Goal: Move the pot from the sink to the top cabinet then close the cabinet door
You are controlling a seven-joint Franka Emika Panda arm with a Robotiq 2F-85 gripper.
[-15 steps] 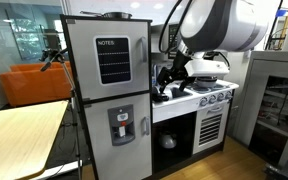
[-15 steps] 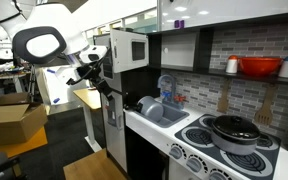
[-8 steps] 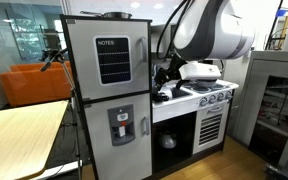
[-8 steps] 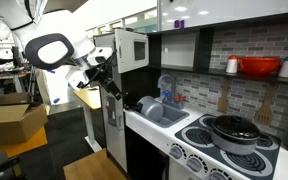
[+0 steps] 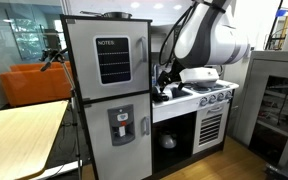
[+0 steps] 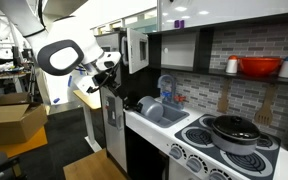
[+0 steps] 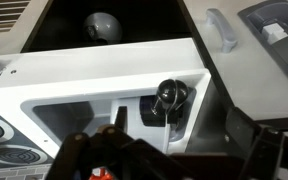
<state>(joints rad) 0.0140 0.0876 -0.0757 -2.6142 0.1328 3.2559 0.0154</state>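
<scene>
Next, my gripper grabs the pot by its round black knob and keeps the pot's body ahead of my fingers, free to enter the top cabinet [image 6: 184,45].
In the wrist view a small pot [image 7: 168,103] with a round black knob sits in the sink basin [image 7: 74,112] of the white toy kitchen. In an exterior view it shows as a grey round shape [image 6: 146,103] at the near end of the sink [image 6: 169,117]. My gripper [image 6: 117,88] hangs just above and beside that end of the sink, apart from the pot. Its dark fingers [image 7: 174,165] frame the bottom of the wrist view, spread wide with nothing between them. The top cabinet [image 6: 184,45] is dark inside and its windowed door [image 6: 134,50] stands open.
A larger black lidded pot [image 6: 234,130] sits on the stove. A blue faucet [image 6: 166,88] stands behind the sink. A red bowl [image 6: 260,67] is on a shelf. A silver pot [image 5: 168,140] sits in the lower compartment. The grey toy fridge [image 5: 109,90] stands beside the sink.
The arm has swung toward the kitchen, bringing my gripper closer to the near end of the sink. The pot and cabinet door have not moved.
</scene>
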